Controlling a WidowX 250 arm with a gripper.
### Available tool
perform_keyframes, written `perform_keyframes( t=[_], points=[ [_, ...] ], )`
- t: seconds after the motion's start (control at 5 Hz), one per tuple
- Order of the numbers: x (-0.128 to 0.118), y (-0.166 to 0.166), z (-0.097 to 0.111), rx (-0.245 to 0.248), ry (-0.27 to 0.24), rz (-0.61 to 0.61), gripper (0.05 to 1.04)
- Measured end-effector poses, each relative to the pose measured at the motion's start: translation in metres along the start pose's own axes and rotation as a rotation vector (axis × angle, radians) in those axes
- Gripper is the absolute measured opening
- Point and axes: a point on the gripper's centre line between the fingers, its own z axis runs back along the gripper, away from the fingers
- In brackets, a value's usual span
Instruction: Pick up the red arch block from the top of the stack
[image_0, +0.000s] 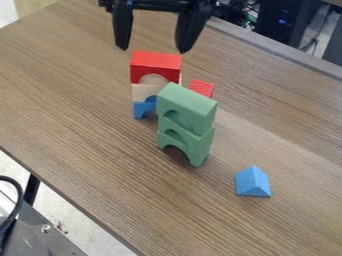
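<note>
Next, the gripper grips the red arch block (155, 66) by its long flat sides and lifts it off the natural wood arch block.
The black gripper (152, 46) hangs at the top of the view, open, its two fingers apart with nothing between them. Just below it stands a stack: a red arch block (155, 66) on top, a natural wood arch block (143, 92) under it and a blue arch block (143, 108) at the bottom. In front and to the right stands a stack of green arch blocks (187, 108), partly hiding the first stack. A small red block (201, 88) shows behind the green stack. A blue triangular block (252, 181) lies alone at the lower right.
All the blocks stand on a brown wood-grain table (80, 95). Its front edge runs diagonally from the left to the bottom. A grey border (274, 47) lines the far right edge, with dark equipment and cables beyond. A metal surface (43, 232) and black cable are at lower left.
</note>
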Motion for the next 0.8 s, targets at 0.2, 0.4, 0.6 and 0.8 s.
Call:
perform_keyframes(
  t=[0.2, 0.4, 0.6, 0.8],
  points=[
    [-0.003, 0.001, -0.005, 0.016, 0.016, -0.004, 0.999],
    [-0.002, -0.001, -0.011, 0.017, 0.036, 0.068, 0.999],
    [0.004, 0.000, -0.018, 0.026, 0.064, 0.157, 0.999],
    [0.012, 0.000, -0.021, 0.022, 0.073, 0.256, 0.999]
  ],
)
